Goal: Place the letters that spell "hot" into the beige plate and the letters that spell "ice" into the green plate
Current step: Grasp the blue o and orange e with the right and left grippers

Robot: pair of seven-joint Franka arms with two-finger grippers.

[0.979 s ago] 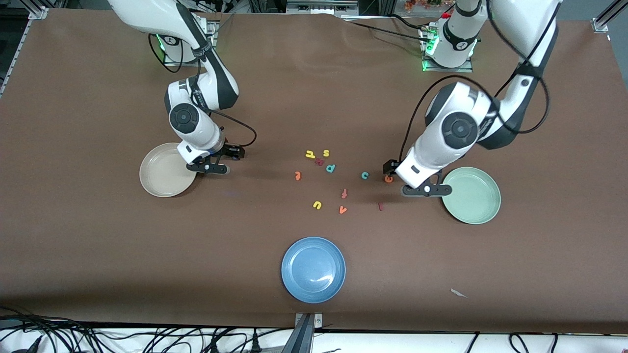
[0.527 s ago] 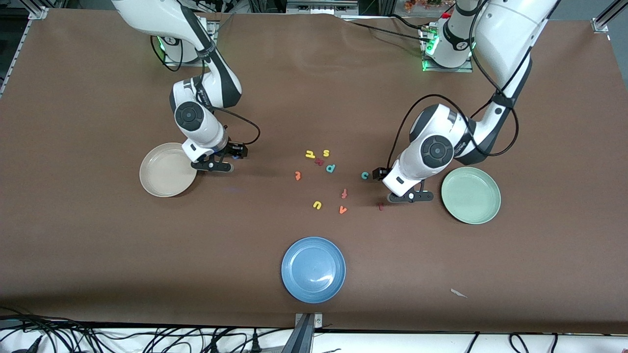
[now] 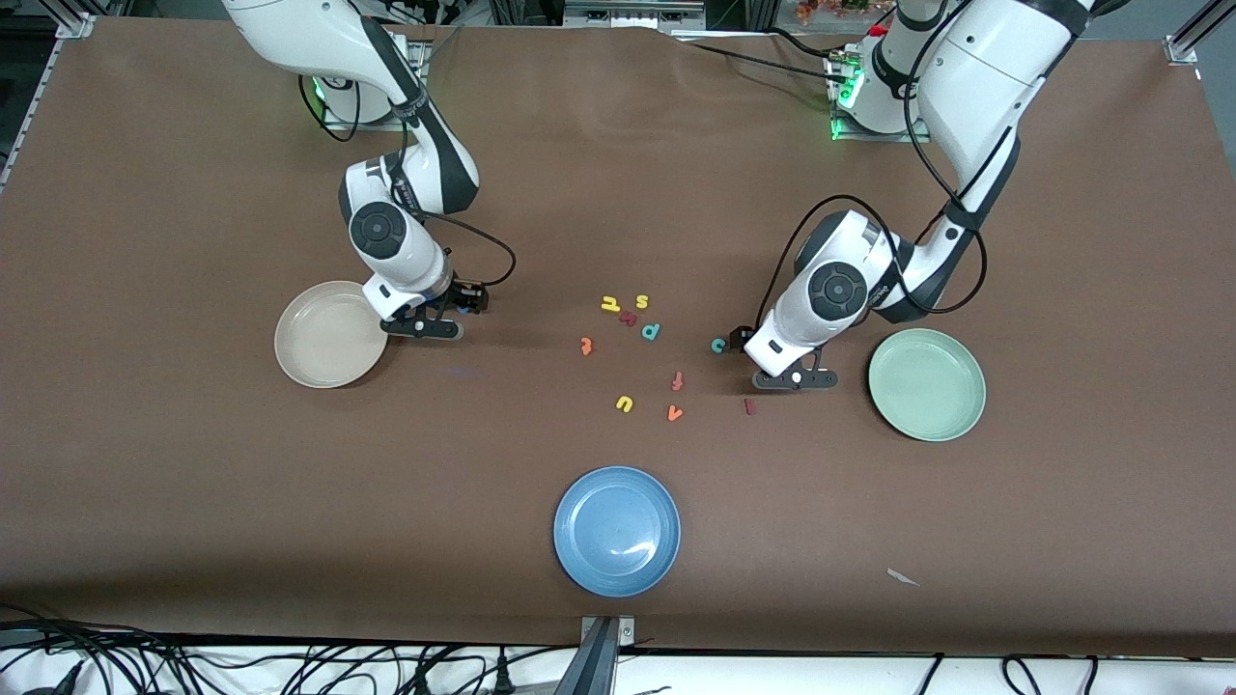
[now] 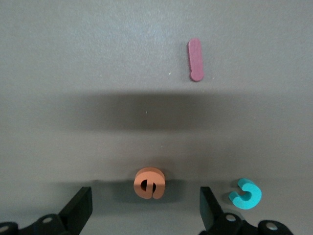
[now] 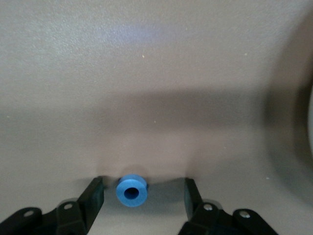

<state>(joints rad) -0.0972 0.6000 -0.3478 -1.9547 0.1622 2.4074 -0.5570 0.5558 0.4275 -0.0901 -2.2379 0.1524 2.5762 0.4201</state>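
Observation:
The robot needs to spell "ice" in the green plate, so its left gripper should next take hold of the orange "e" by its rounded outer edge (image 4: pixel 137 183).
My left gripper (image 4: pixel 145 215) is open low over the table, its fingers either side of the orange "e" (image 4: pixel 150 182) without touching it. The teal "c" (image 4: pixel 246 193) lies just outside one finger, and the dark red "i" (image 4: pixel 195 59) lies a little way off. In the front view this gripper (image 3: pixel 795 378) stands beside the green plate (image 3: pixel 927 384), which holds nothing. My right gripper (image 5: pixel 143 198) is open around the blue "o" (image 5: pixel 131 190), beside the bare beige plate (image 3: pixel 328 335). The yellow "h" (image 3: pixel 610 304) and orange "t" (image 3: pixel 585 346) lie mid-table.
Other loose letters lie mid-table: a yellow "s" (image 3: pixel 642 301), teal "p" (image 3: pixel 652 331), reddish "f" (image 3: pixel 678 381), yellow "u" (image 3: pixel 625 403) and orange "v" (image 3: pixel 675 413). A blue plate (image 3: pixel 616 530) sits nearer the front camera. A scrap of paper (image 3: pixel 903 577) lies toward the left arm's end.
My left gripper has moved from the green plate's rim toward the middle letters, ending over the "e". My right gripper has shifted slightly away from the beige plate.

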